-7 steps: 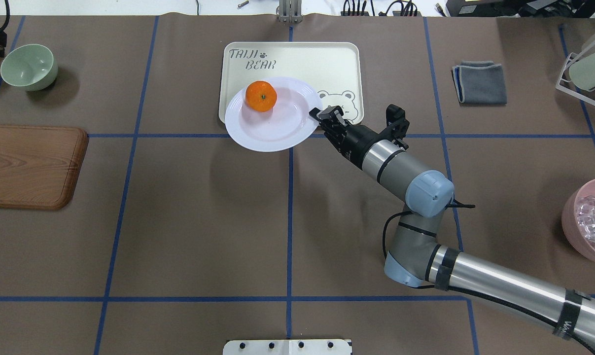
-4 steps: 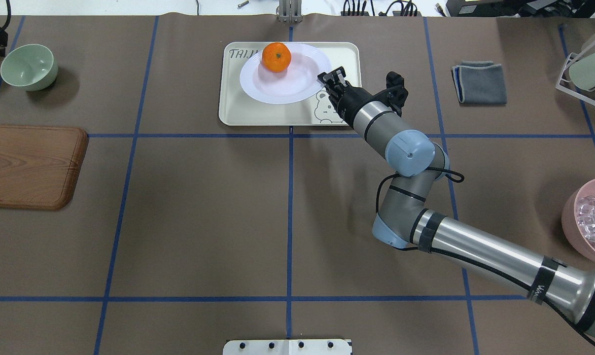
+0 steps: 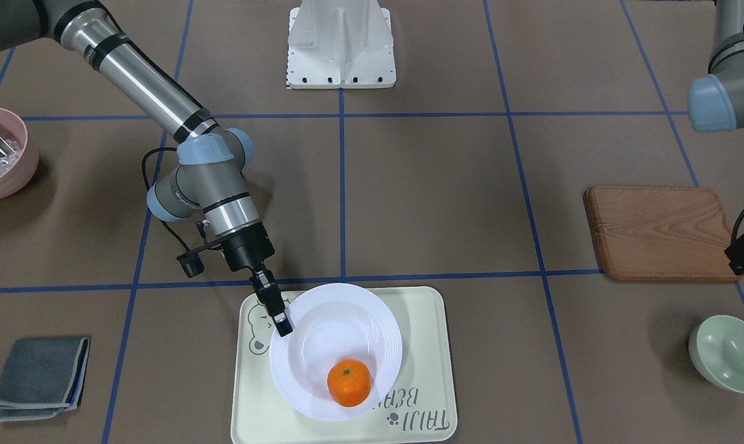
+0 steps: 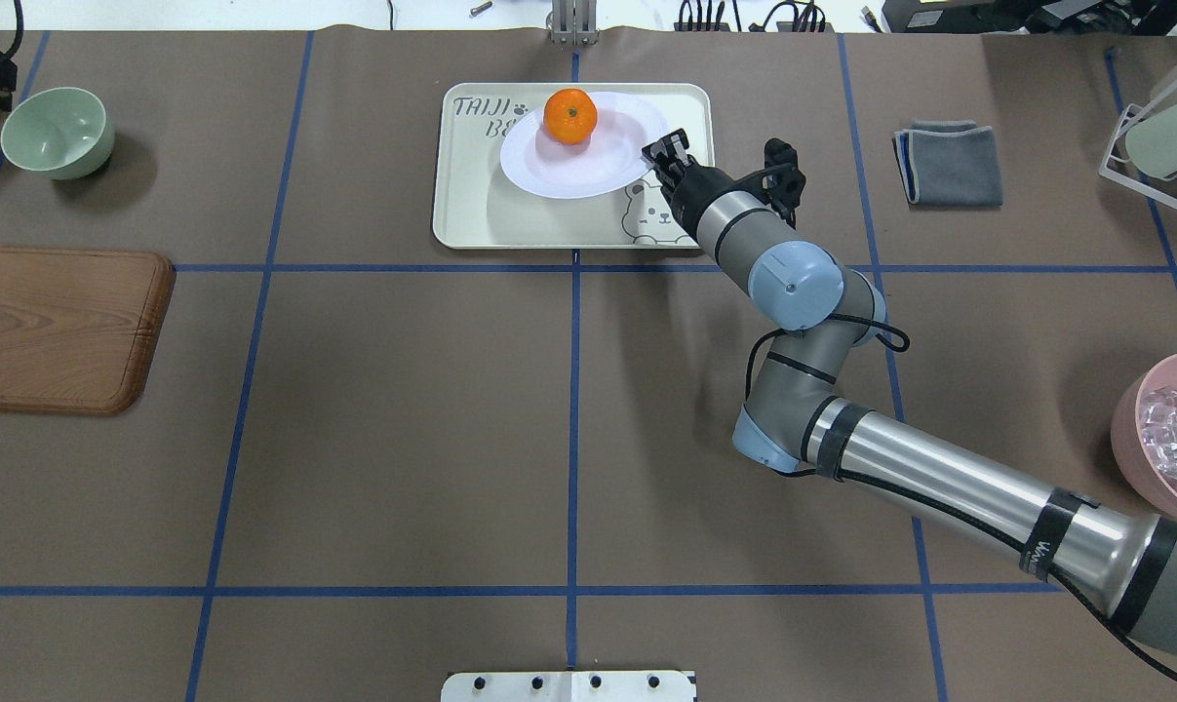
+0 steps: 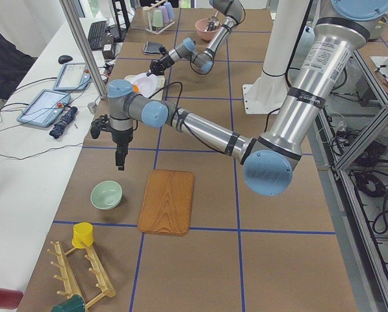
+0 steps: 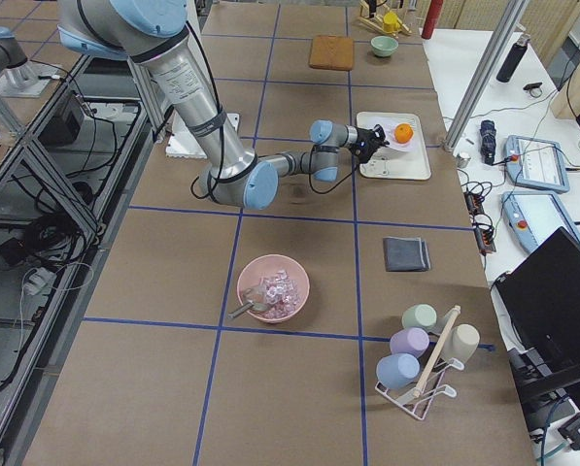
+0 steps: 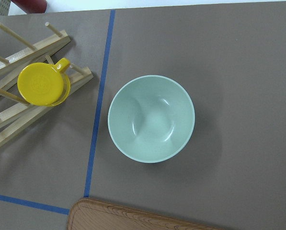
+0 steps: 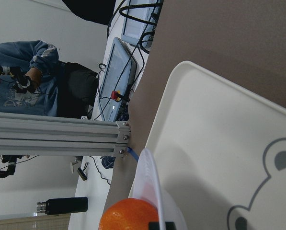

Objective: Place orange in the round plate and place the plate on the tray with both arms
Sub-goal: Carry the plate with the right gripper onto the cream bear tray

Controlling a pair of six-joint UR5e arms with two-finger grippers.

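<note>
The round plate is low over the tray [image 4: 471, 210], inside the tray's rim, and would lie in the tray, so the right gripper needs to open now.
The orange [image 4: 569, 116] lies in the round plate [image 4: 588, 156], toward its far edge. My right gripper [image 4: 658, 154] is shut on the plate's right rim and holds it over the tray [image 4: 471, 210], where it casts a shadow. From the front, the right gripper [image 3: 281, 324] pinches the rim of the plate [image 3: 322, 333], with the orange [image 3: 349, 383] inside and the tray [image 3: 430, 345] beneath. The right wrist view shows the plate [image 8: 150, 187] edge-on above the tray [image 8: 219, 143]. My left gripper [image 5: 120, 159] hangs over the green bowl [image 7: 151, 119]; I cannot tell its state.
A wooden board [image 4: 57, 327] and a green bowl [image 4: 57, 132] sit at the left. A folded grey cloth [image 4: 949, 163], a cup rack [image 4: 1158, 136] and a pink bowl [image 4: 1163, 434] are at the right. A yellow cup [image 7: 40, 85] hangs on a wooden rack.
My right arm has carried the plate with the orange away from me and to the right, from the tray's near edge to over the tray.
</note>
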